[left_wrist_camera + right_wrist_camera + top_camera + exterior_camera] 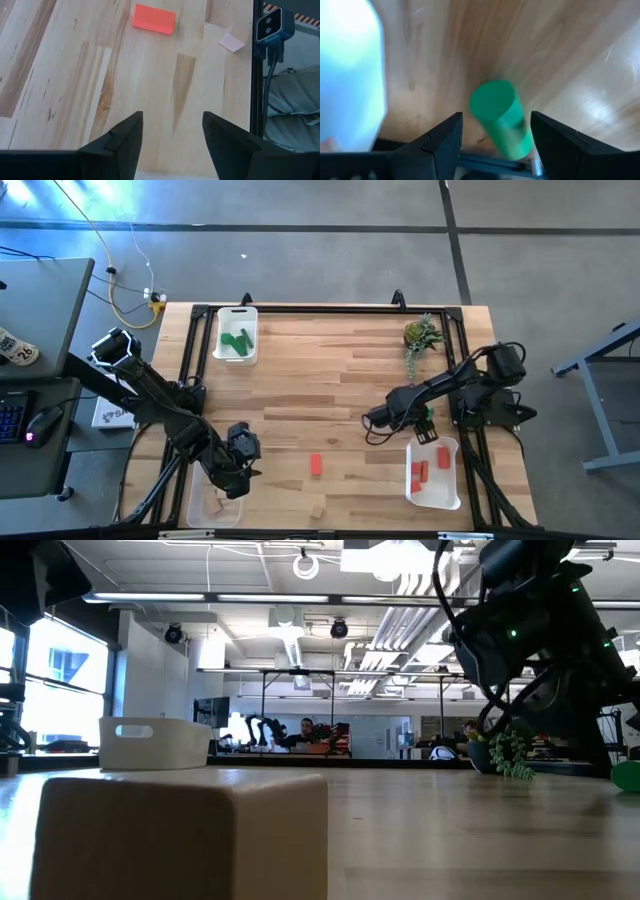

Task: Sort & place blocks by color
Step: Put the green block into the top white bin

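My right gripper should close now, as my fingers reach down on both sides of the green cylinder block [428,412] [499,119]. Closing now would hold the block.
A green cylinder block [499,119] lies on the wooden table beside the red-block tray [450,492]; it also shows in the high view as the green block [428,412]. My right gripper [495,137] is open above it, tipped steeply down, with one finger on each side and no plain touch in the blurred view. A red block [316,465] and a tan block [318,508] lie loose near the front edge. My left gripper [172,130] is open and holds nothing, above the table next to the tan-block tray [200,515]. The red block [153,19] and the tan block [231,42] lie ahead of it.
A white tray [236,352] with green blocks stands at the far left. A small potted plant [421,336] stands at the far right. A black frame rail [257,75] runs along the table's edge, with a small camera [271,25] on it. The table's middle is bare wood.
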Tool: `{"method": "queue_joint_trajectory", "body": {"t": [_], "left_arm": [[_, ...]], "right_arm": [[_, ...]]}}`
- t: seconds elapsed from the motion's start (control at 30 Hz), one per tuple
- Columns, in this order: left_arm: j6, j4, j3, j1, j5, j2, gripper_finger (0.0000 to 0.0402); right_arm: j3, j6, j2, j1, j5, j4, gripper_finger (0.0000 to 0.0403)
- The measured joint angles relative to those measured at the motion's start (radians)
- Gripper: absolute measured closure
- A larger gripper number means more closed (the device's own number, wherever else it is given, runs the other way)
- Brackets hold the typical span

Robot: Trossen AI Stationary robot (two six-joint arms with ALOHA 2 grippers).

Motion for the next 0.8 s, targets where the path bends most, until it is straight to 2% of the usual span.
{"method": "queue_joint_trajectory", "body": {"t": [0.23,0.6,0.8], "left_arm": [[0.018,0.000,0.000,0.000,-0.001,0.000,0.0209],[0.031,0.000,0.000,0.025,-0.003,0.000,0.0209],[0.031,0.000,0.000,0.040,0.000,0.000,0.0209]], "right_arm": [[0.002,-0.027,0.055,-0.001,-0.018,0.003,0.0192],[0.001,-0.018,0.057,-0.001,-0.014,-0.010,0.0308],[0.010,-0.019,0.058,-0.001,0.006,-0.019,0.0307]]}}
